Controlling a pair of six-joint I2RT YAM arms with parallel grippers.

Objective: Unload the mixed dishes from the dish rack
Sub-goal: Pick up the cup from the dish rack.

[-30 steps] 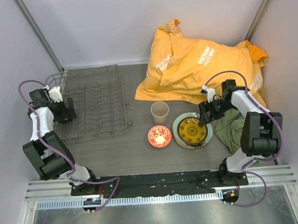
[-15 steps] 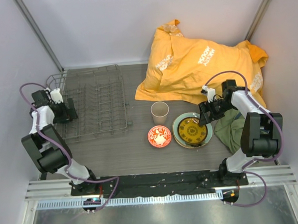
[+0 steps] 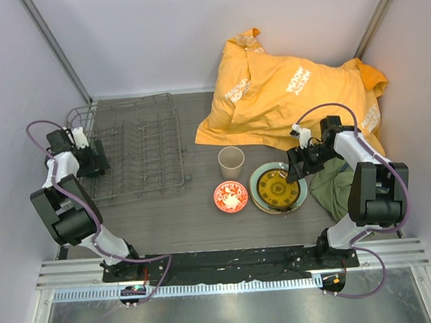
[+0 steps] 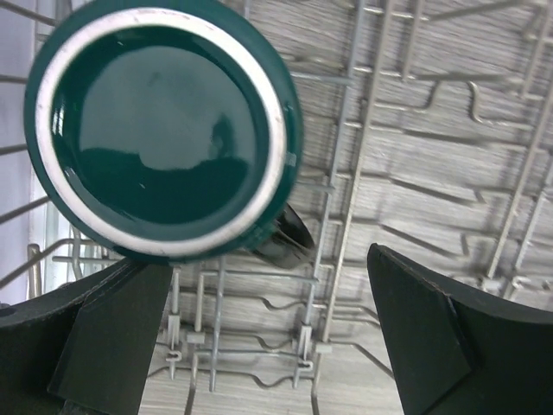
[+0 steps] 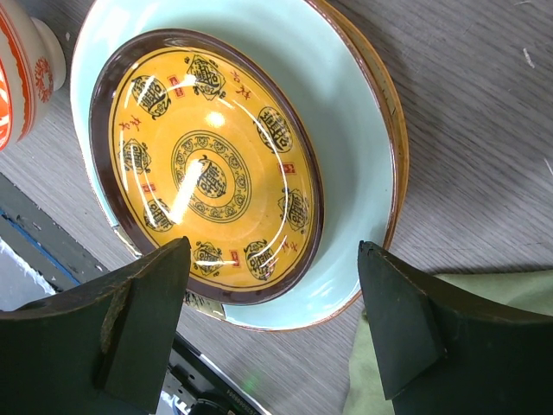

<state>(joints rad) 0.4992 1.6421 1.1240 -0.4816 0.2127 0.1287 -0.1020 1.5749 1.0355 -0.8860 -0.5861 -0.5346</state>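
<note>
Next, the left gripper grabs the dark green mug by its dark handle (image 4: pixel 290 240), which leaves its round body free to leave the rack (image 4: pixel 346 173).
The grey wire dish rack (image 3: pixel 149 143) stands at the left. My left gripper (image 3: pixel 90 157) hangs open over its left end and hides the dark green mug in the top view. In the left wrist view the mug (image 4: pixel 164 130) stands in the rack (image 4: pixel 346 173), just beyond my open left gripper (image 4: pixel 268 290). The beige cup (image 3: pixel 231 161), the white-and-red bowl (image 3: pixel 230 196) and the yellow patterned plate (image 3: pixel 277 187), stacked on the pale green plate (image 3: pixel 257 190), are on the table. My right gripper (image 5: pixel 275 259) is open and empty above the back right rim of the pale green plate (image 5: pixel 354 147).
A crumpled orange cloth (image 3: pixel 291 92) lies at the back right. A green cloth (image 3: pixel 336 188) lies at the right under my right arm. Walls close in the left, back and right. A black rail (image 3: pixel 228 261) runs along the near edge.
My left arm's elbow has swung a little to the left while its gripper stays over the rack's left end. The right arm and the dishes have not moved.
</note>
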